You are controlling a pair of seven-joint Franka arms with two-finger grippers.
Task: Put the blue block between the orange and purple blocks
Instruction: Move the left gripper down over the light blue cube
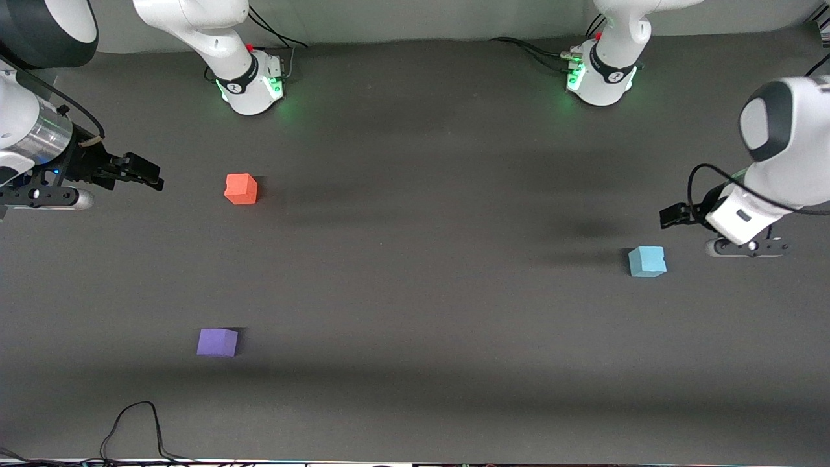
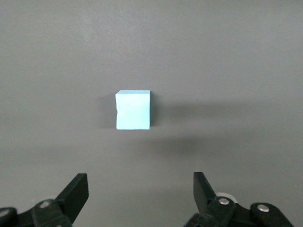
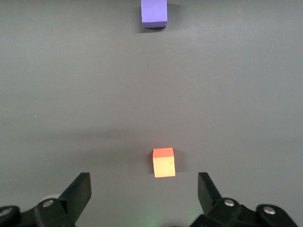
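Note:
My left gripper will next take hold of the blue block [image 1: 646, 261] by its sides, so that it can set it between the orange and purple blocks.
The light blue block [image 1: 646, 261] sits on the dark table toward the left arm's end. It also shows in the left wrist view [image 2: 133, 110]. My left gripper [image 1: 674, 215] hangs open and empty above the table beside it [image 2: 140, 182]. The orange block [image 1: 241, 189] and the purple block [image 1: 218, 342] sit apart toward the right arm's end, the purple one nearer the front camera. My right gripper [image 1: 146, 172] is open and empty over the table beside the orange block. The right wrist view shows its jaws wide [image 3: 144, 179], with the orange block [image 3: 164, 162] and the purple block [image 3: 154, 13].
The two arm bases [image 1: 253, 84] [image 1: 600, 78] stand along the table's edge farthest from the front camera. A black cable [image 1: 136, 428] loops onto the table at the edge nearest the front camera, near the purple block.

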